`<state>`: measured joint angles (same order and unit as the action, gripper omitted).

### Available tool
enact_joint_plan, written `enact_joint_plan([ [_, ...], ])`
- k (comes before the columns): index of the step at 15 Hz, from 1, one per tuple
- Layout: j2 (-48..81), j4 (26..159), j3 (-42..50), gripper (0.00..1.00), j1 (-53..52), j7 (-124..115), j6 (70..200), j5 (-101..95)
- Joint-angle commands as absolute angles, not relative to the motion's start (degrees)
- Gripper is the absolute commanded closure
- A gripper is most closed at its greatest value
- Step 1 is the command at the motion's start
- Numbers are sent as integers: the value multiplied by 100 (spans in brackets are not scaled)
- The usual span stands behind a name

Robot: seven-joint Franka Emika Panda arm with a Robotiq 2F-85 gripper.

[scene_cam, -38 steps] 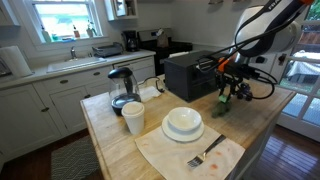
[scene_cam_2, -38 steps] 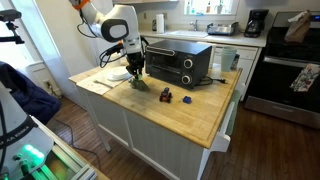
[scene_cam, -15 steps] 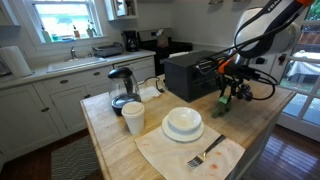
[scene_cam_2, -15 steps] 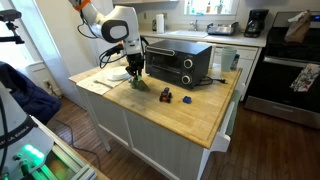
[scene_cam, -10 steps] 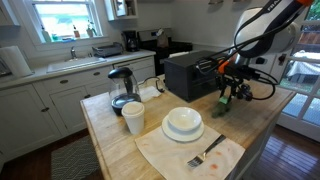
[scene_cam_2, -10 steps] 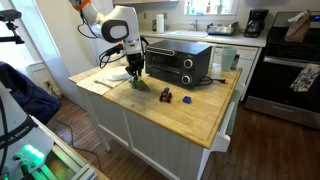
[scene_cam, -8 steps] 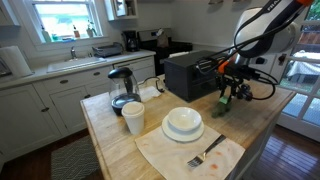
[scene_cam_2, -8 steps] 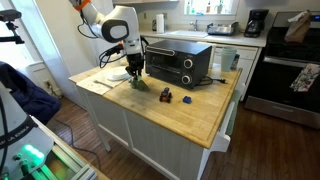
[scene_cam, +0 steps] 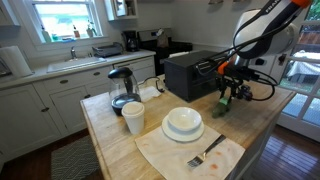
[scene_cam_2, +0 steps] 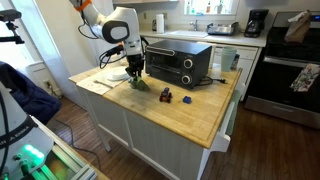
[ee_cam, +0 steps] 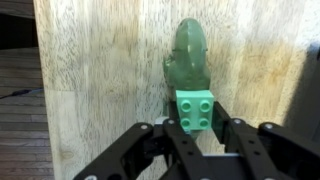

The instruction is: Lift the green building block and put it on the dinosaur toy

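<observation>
The green building block sits low over the near end of the dinosaur toy point(scene_cam: 219, 108) and would land on it, so the block is ready for my gripper to release now.
In the wrist view the green building block point(ee_cam: 197, 108), with four studs on top, sits between my gripper's point(ee_cam: 197, 126) two black fingers. It is over the near end of the leaf-green dinosaur toy point(ee_cam: 188, 55), which lies on the wooden counter. The fingers close on the block's sides. In both exterior views the gripper point(scene_cam: 225, 96) point(scene_cam_2: 137, 77) points down, low over the dinosaur toy point(scene_cam: 219, 108) point(scene_cam_2: 139, 87) in front of the toaster oven. The block is visible there between the fingertips, on top of the dinosaur.
A black toaster oven point(scene_cam: 193, 72) point(scene_cam_2: 180, 62) stands just behind the gripper. A white bowl on a plate point(scene_cam: 183, 124), a fork point(scene_cam: 205, 154) on a cloth, a cup point(scene_cam: 133, 118) and a kettle point(scene_cam: 122, 88) are nearby. Two small dark objects point(scene_cam_2: 165, 95) point(scene_cam_2: 186, 99) lie beside the dinosaur.
</observation>
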<state>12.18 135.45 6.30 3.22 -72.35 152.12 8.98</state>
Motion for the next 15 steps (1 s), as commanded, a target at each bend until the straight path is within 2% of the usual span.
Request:
enact_joint_plan([
  [1, 1341, 13392, 649, 89, 286, -7213, 15087, 1047],
  [4, 1346, 13389, 649, 89, 285, -7203, 15080, 1036],
  [5, 1346, 13377, 643, 39, 295, -7175, 15059, 1052],
  [7, 1356, 13376, 657, 32, 282, -7222, 15086, 1028],
  [11, 1380, 13377, 662, 5, 281, -7213, 15082, 1031],
  [12, 1377, 13380, 662, 1, 284, -7205, 15082, 1036],
  [15, 1336, 13389, 662, 0, 292, -7181, 15085, 1044],
])
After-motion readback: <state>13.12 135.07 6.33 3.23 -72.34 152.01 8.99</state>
